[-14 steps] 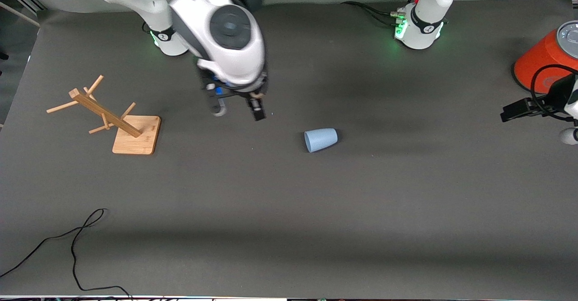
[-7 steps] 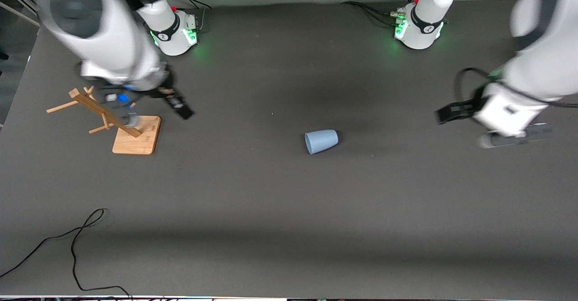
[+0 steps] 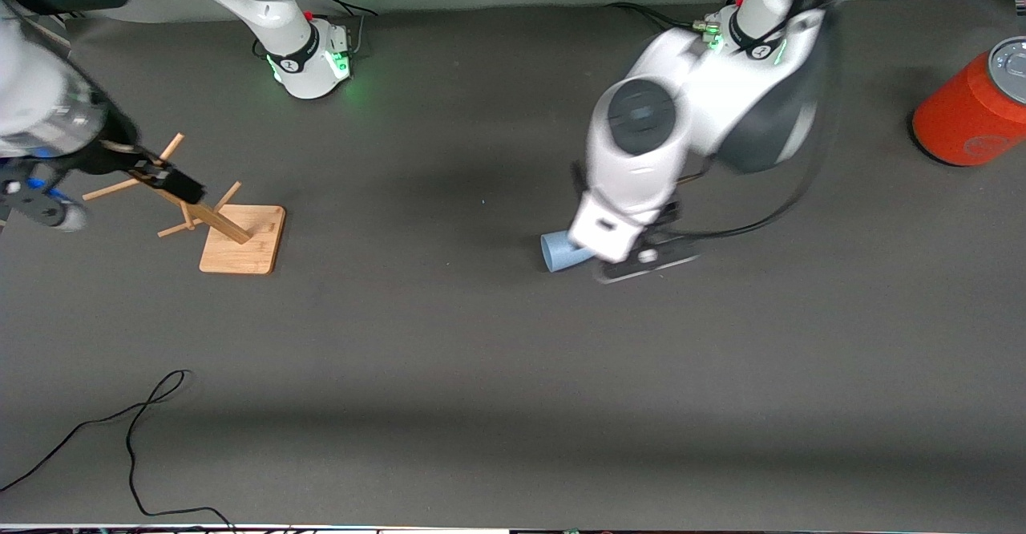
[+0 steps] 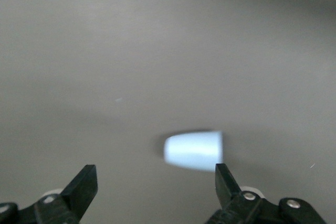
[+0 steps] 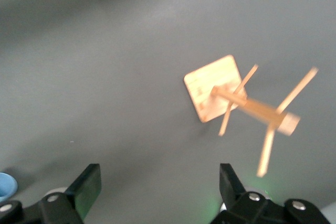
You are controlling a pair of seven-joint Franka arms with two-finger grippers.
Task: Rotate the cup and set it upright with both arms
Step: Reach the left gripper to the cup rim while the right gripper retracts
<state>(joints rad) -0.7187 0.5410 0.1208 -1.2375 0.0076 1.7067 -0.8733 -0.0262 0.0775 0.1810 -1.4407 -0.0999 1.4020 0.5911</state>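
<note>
The robot should next use its left gripper to rotate the cup upright, so it should grab the pale-blue cup [image 3: 569,250] by its rim [image 3: 551,252].
The pale-blue cup [image 3: 559,251] lies on its side on the dark mat, near the table's middle, with its wide end toward the right arm's end. The left arm's hand hangs over it and hides its narrow end. My left gripper [image 3: 619,247] is open and empty. In the left wrist view the cup [image 4: 193,150] lies on the mat just ahead of the left gripper [image 4: 155,187], close to one fingertip [image 4: 223,179]. My right gripper [image 3: 108,197] is open and empty, in the air over the wooden rack. It also shows in the right wrist view [image 5: 157,187].
The wooden rack [image 3: 240,237] stands at the right arm's end, also in the right wrist view [image 5: 239,100]. A large orange cylinder with a grey top [image 3: 966,113] stands at the left arm's end. A black cable [image 3: 136,430] lies near the front edge.
The left arm swung in from its end of the table to over the cup. The right arm swung from the middle out to over the rack. The cup has not moved.
</note>
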